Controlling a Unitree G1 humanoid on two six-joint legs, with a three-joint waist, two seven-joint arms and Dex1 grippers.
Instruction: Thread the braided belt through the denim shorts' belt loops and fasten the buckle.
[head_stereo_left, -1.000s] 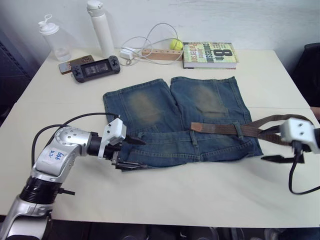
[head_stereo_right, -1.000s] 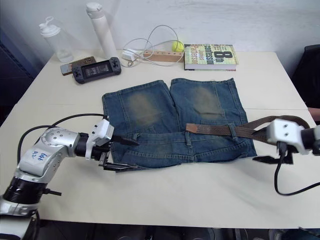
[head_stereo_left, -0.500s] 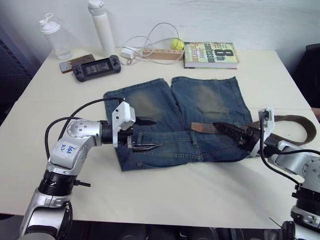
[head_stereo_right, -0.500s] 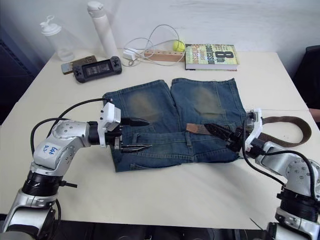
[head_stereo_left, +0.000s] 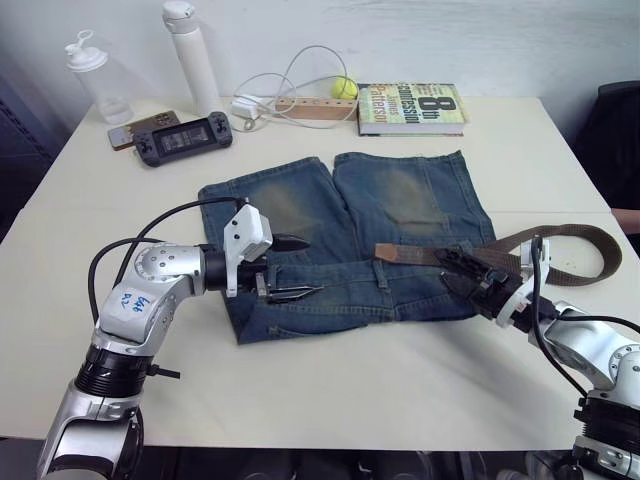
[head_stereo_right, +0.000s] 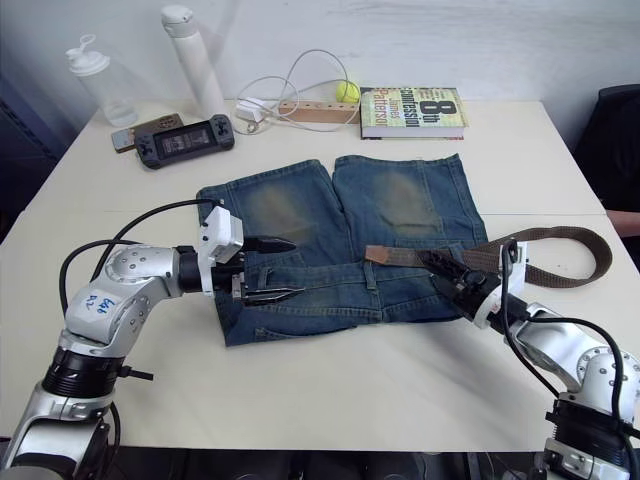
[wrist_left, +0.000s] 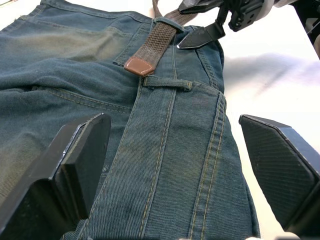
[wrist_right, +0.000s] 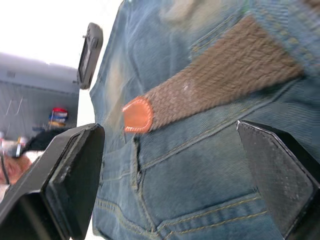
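The right gripper takes the belt by its braided strap (head_stereo_left: 418, 256) next, so the belt's tan leather tip (head_stereo_left: 386, 252) stays free to enter the centre belt loop.
The denim shorts (head_stereo_left: 340, 235) lie flat mid-table, waistband toward me. The braided belt (head_stereo_left: 545, 245) passes through a belt loop (head_stereo_left: 468, 258) on the right side of the waistband. Its tan tip (head_stereo_left: 386, 252) rests just short of the centre belt loop (wrist_left: 167, 82), and its tail curves off to the right on the table. I cannot make out the buckle. My left gripper (head_stereo_left: 312, 268) is open over the left part of the waistband. My right gripper (head_stereo_left: 445, 268) is open low over the waistband, beside the belt, holding nothing.
Along the far edge stand a clear bottle (head_stereo_left: 92, 78), a white bottle (head_stereo_left: 190, 55), a game console (head_stereo_left: 185, 135), a white cable (head_stereo_left: 285, 90), a yellow ball (head_stereo_left: 345, 88) and a book (head_stereo_left: 412, 107). Bare tabletop (head_stereo_left: 350, 380) lies in front of the shorts.
My right gripper came in from the table's right edge to the waistband beside the belt. My left gripper moved from the shorts' left edge onto the waistband. The belt's tail lies as it did before.
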